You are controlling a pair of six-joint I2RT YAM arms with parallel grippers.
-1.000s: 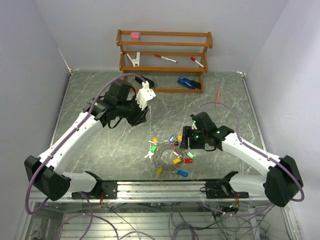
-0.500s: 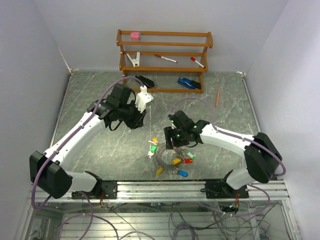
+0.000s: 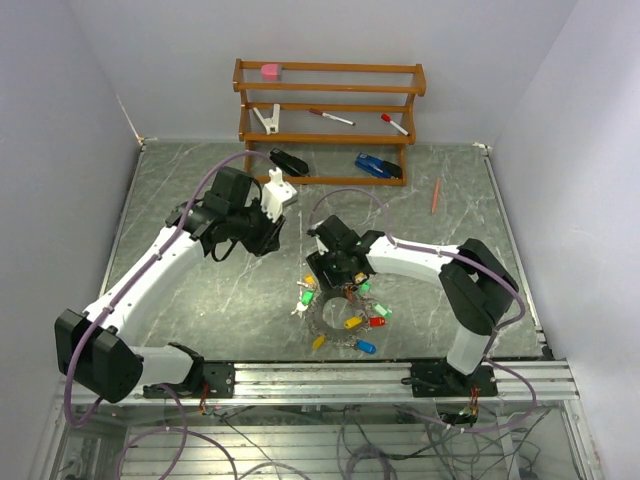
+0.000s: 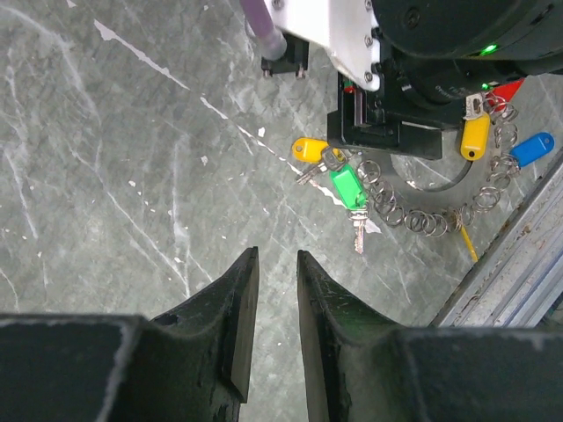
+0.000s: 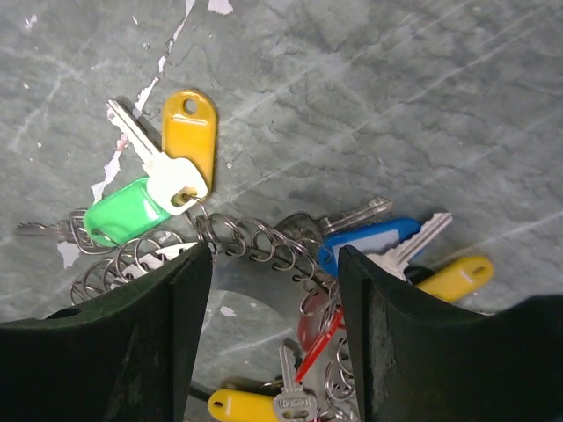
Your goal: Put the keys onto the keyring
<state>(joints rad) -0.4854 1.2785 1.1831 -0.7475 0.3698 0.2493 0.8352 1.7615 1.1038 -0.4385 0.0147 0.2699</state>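
Observation:
In the right wrist view my right gripper's fingers are down level around the loop's rings, so it is time to close now, which would catch them.
The keyring [image 3: 322, 312] is a thin wire loop strung with small split rings, lying flat near the table's front middle. It also shows in the right wrist view [image 5: 255, 239] and the left wrist view [image 4: 422, 220]. Tagged keys hang on it: green [image 5: 123, 214], yellow [image 5: 189, 132], blue [image 5: 369, 242] and red [image 5: 321, 330]. My right gripper [image 3: 335, 272] is open just above the loop's far side, its fingers [image 5: 167, 308] on either side of the wire, holding nothing. My left gripper [image 3: 272, 238] hovers to the upper left; its jaws stand a narrow gap apart, empty [image 4: 277, 255].
A wooden rack [image 3: 330, 88] stands at the back with a pink item [image 3: 270, 71], a white clip [image 3: 268, 120] and two red-capped pens [image 3: 330, 117]. A black object [image 3: 290, 162] and a blue one [image 3: 377, 166] lie at its foot. An orange pencil [image 3: 436, 195] lies right. Metal rail [image 3: 340, 375] along the front.
My right arm has swung left and its open gripper now sits over the keyring's far side. My left gripper has drawn back a little to the left.

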